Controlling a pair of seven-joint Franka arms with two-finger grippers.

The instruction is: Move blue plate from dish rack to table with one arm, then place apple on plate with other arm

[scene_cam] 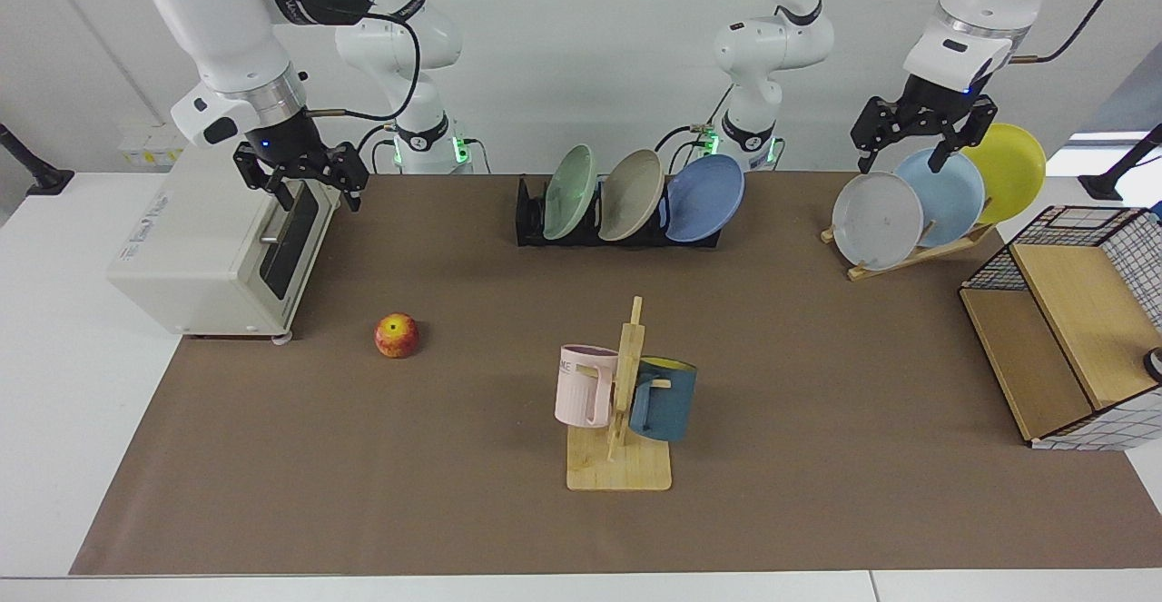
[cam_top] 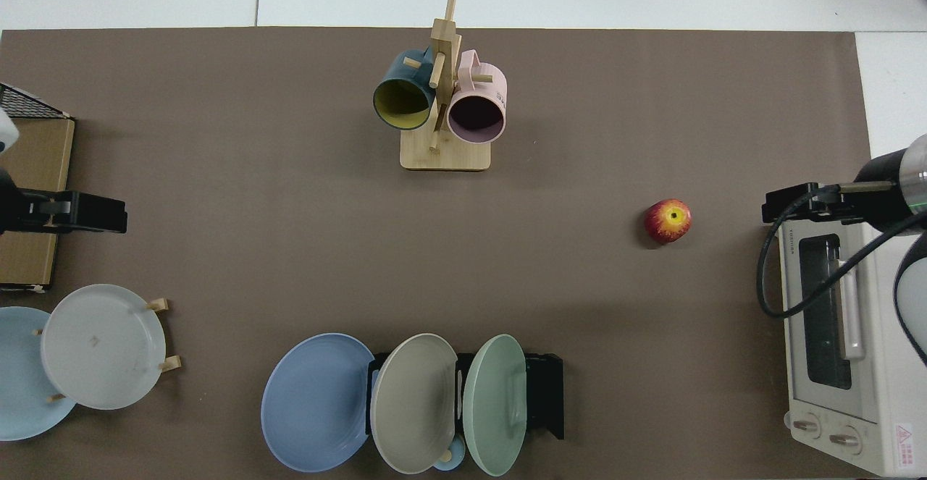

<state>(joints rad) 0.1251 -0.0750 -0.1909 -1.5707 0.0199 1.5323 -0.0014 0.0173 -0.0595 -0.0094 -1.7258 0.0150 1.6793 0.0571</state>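
Observation:
The apple (scene_cam: pixel 397 336) has round red sides. My right gripper should grab the apple by them next, to set it on the blue plate (scene_cam: pixel 706 198).
The blue plate (scene_cam: pixel 706 198) (cam_top: pixel 315 402) leans in the end slot of the black dish rack (scene_cam: pixel 529 221) (cam_top: pixel 544 393), beside a beige and a green plate. The apple (scene_cam: pixel 397 336) (cam_top: pixel 668 221) rests on the brown mat of the table (scene_cam: pixel 817 357) (cam_top: pixel 253 248), near the toaster oven. My left gripper (scene_cam: pixel 899 164) (cam_top: pixel 87 212) hangs open and empty above the wooden stand's plates, well away from the rack. My right gripper (scene_cam: pixel 320 195) (cam_top: pixel 793 205) is open and empty at the oven's front top edge; that arm waits.
A white toaster oven (scene_cam: pixel 209 248) (cam_top: pixel 840 335) stands at one end. A wooden mug tree (scene_cam: pixel 622 402) (cam_top: pixel 442 103) with a pink and a dark blue mug is mid-table. A wooden stand (scene_cam: pixel 908 252) holds grey, pale blue and yellow plates. A wire basket (scene_cam: pixel 1071 320) stands beside it.

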